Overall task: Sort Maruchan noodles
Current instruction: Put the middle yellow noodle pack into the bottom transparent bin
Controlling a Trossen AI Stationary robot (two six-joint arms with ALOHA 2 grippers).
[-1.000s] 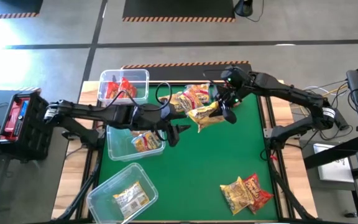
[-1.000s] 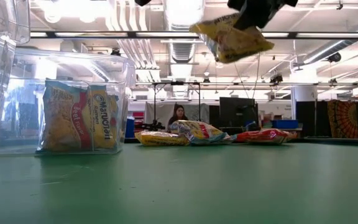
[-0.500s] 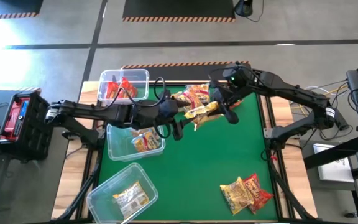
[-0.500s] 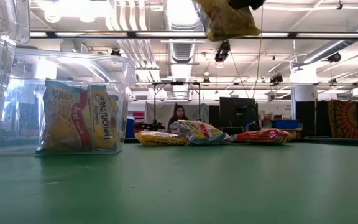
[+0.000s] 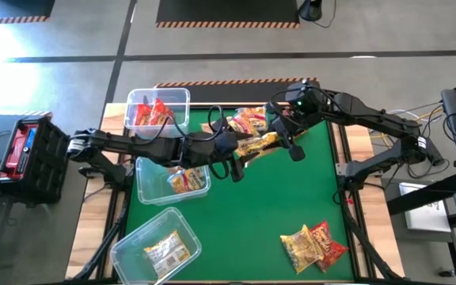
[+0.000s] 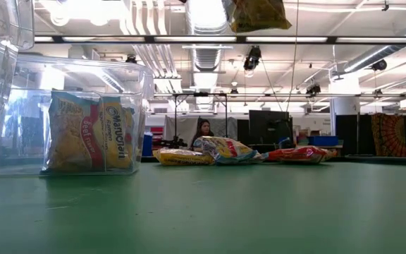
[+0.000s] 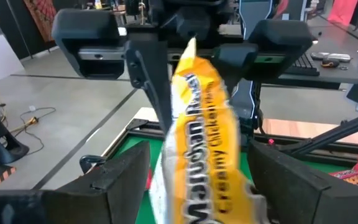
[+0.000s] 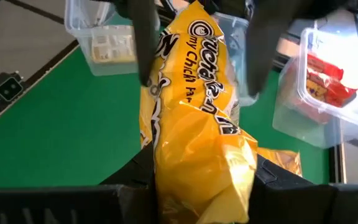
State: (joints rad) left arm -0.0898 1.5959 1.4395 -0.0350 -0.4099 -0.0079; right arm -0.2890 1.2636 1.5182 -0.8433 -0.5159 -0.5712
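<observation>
The yellow packet's loose end reaches deep between my left gripper's fingers in the left wrist view, so I need to close my left gripper on the packet.
A yellow Maruchan noodle packet hangs in the air over the far middle of the green table. My right gripper is shut on it. My left gripper is open, and its fingers stand on either side of the packet's free end with gaps showing. More packets lie in a pile at the far edge. Two others rest flat near the right front. The low view shows only the held packet's lower part at the top. My right gripper pinches the yellow packet between its two fingers at the plain end nearest its wrist. The packet is lifted clear of the table. It stretches away from the fingers toward the table's left, into the gap of the left gripper.
Three clear bins stand along the left side: a far one with red packets, a middle one with a yellow packet, a near one with another packet. A person sits far behind the table.
My right gripper has carried the yellow packet up, and the packet has turned toward the left arm. My left gripper has moved right and slightly toward the far edge, so that its open fingers now flank the packet's free end.
</observation>
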